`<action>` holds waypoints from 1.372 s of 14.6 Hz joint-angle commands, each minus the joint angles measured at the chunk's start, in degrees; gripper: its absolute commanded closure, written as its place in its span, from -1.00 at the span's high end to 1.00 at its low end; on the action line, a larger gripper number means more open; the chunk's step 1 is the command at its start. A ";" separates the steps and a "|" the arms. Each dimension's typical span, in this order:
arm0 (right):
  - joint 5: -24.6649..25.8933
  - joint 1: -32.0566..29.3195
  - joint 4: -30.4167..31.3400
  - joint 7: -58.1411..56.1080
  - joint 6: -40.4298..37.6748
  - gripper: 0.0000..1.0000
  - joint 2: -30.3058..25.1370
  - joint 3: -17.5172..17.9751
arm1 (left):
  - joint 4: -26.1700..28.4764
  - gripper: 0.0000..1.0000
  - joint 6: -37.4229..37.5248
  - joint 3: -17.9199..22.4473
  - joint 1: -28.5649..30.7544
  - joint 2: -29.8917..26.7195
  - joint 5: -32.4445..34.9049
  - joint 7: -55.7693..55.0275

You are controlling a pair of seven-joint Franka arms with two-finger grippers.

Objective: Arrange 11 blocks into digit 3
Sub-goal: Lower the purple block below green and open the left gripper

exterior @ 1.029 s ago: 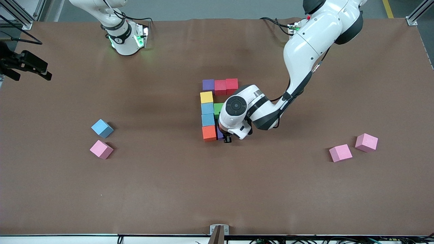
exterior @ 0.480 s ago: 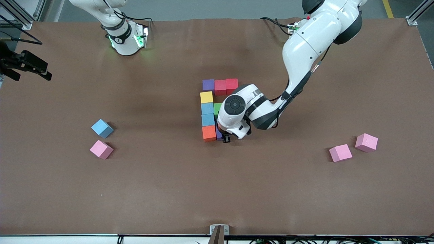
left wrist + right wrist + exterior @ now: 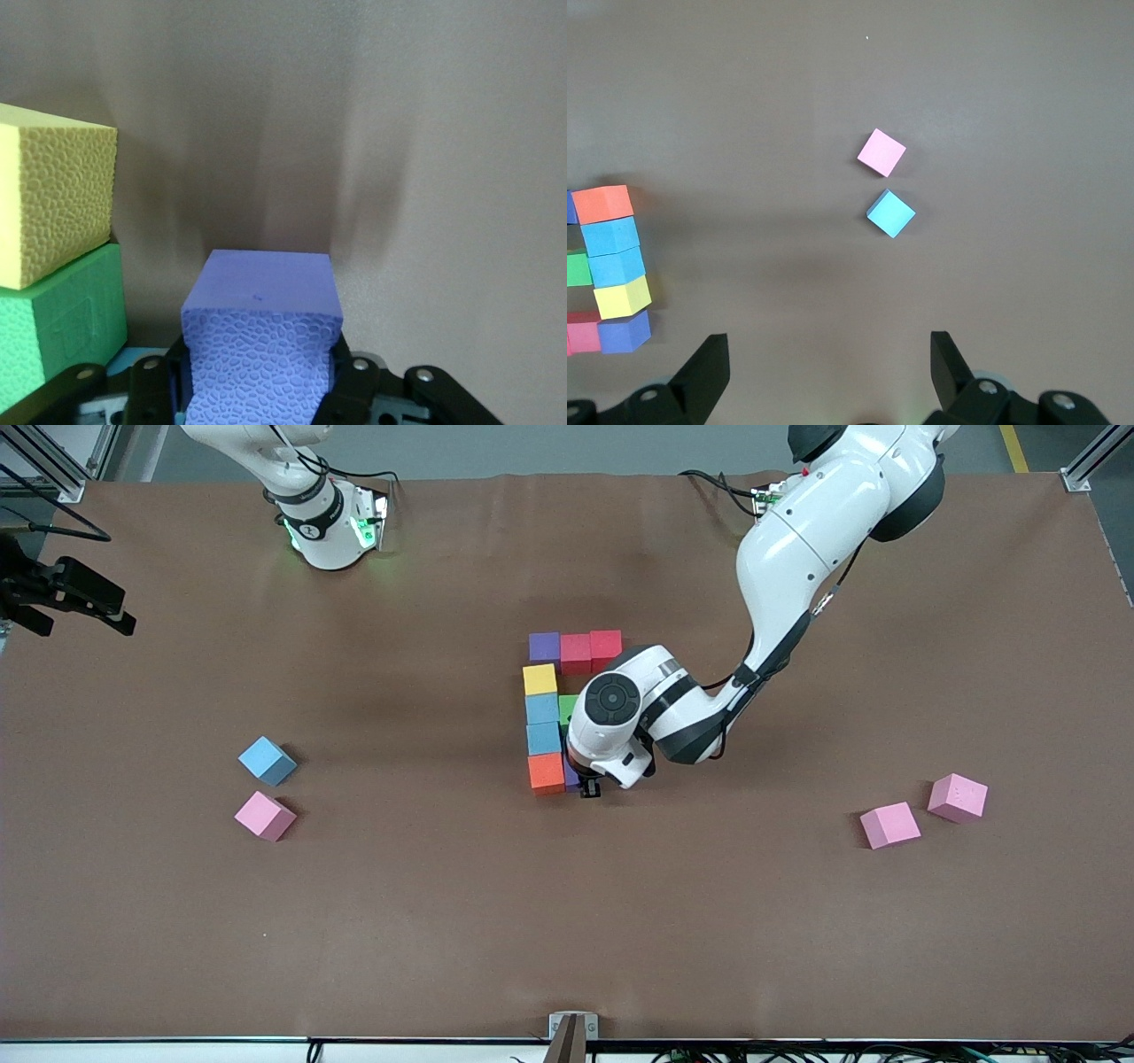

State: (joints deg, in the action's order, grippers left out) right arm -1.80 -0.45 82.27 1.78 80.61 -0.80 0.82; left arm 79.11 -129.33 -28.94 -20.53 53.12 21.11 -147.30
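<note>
The purple block's lower edge (image 3: 571,791) (image 3: 268,252) rests on the tabletop, level with the orange block's base, so it is time for my left gripper to let go of the purple block.
A column of blocks lies mid-table: yellow (image 3: 539,679), two light blue (image 3: 542,708), then orange (image 3: 547,772) nearest the front camera. A bar of one purple (image 3: 544,646) and two red blocks (image 3: 606,645) tops the column at its end nearest the arm bases. A green block (image 3: 568,707) pokes out beside the upper light blue one, partly hidden by the left arm. My left gripper (image 3: 586,786) (image 3: 261,376) is shut on a purple block (image 3: 261,345) (image 3: 572,776), low down right beside the orange block. My right gripper (image 3: 828,354) hangs open and empty high over the table.
Loose blocks lie toward the right arm's end, one light blue (image 3: 267,760) and one pink (image 3: 265,816). Two more pink blocks (image 3: 889,825) (image 3: 957,796) lie toward the left arm's end. My black right gripper sticks in at the table's left edge.
The left gripper has slid a little with the purple block, closer against the orange block. The right arm has not moved.
</note>
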 commanded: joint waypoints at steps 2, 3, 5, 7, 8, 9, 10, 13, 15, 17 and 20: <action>0.39 -0.35 -0.36 -0.37 0.07 1.00 0.18 0.32 | -2.12 -0.07 -1.62 3.45 -3.20 1.37 -0.80 0.26; 0.39 -0.26 -0.36 -0.37 0.07 1.00 0.18 0.32 | -2.12 0.04 -1.71 3.89 -3.55 1.37 -0.80 0.26; 0.39 -0.43 -0.36 -0.37 0.07 1.00 0.18 0.32 | -2.12 0.22 -1.71 3.89 -3.55 1.37 -0.80 0.26; 0.39 -0.43 -0.36 -0.37 0.07 1.00 0.18 0.32 | -2.12 0.67 -1.71 3.89 -3.56 1.37 -0.80 0.43; 0.39 -0.43 -0.36 -0.37 0.07 1.00 0.18 0.32 | -2.12 1.00 -1.71 3.89 -3.90 1.28 -0.63 0.43; 0.39 -0.35 -0.36 -0.37 0.07 1.00 0.18 0.32 | -2.03 1.00 -1.62 3.89 -4.08 1.20 -0.63 0.35; 0.39 -0.35 -0.36 -0.37 0.07 1.00 0.18 0.32 | -2.03 1.00 -1.62 3.98 -4.08 0.93 -0.63 0.35; 0.39 -0.35 -0.36 -0.37 0.07 1.00 0.18 0.32 | -2.03 1.00 -0.83 3.89 -3.99 -0.55 -0.63 0.35; 0.39 -0.43 -0.36 -0.37 -0.01 1.00 0.18 0.32 | -1.77 1.00 1.00 3.54 -3.56 -2.66 -0.19 0.52; 0.39 -0.43 -0.36 -0.37 0.07 1.00 0.18 0.32 | -1.77 1.00 4.95 3.19 -3.20 -4.95 -0.19 1.31; 0.39 -0.35 -0.36 -0.37 -0.01 1.00 0.18 0.32 | -1.77 1.00 10.57 2.66 -3.03 -8.37 0.07 3.68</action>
State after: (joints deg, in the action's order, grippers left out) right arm -1.80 -0.44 82.27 1.78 80.61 -0.80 0.83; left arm 76.53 -122.57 -26.18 -23.71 48.00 21.11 -145.42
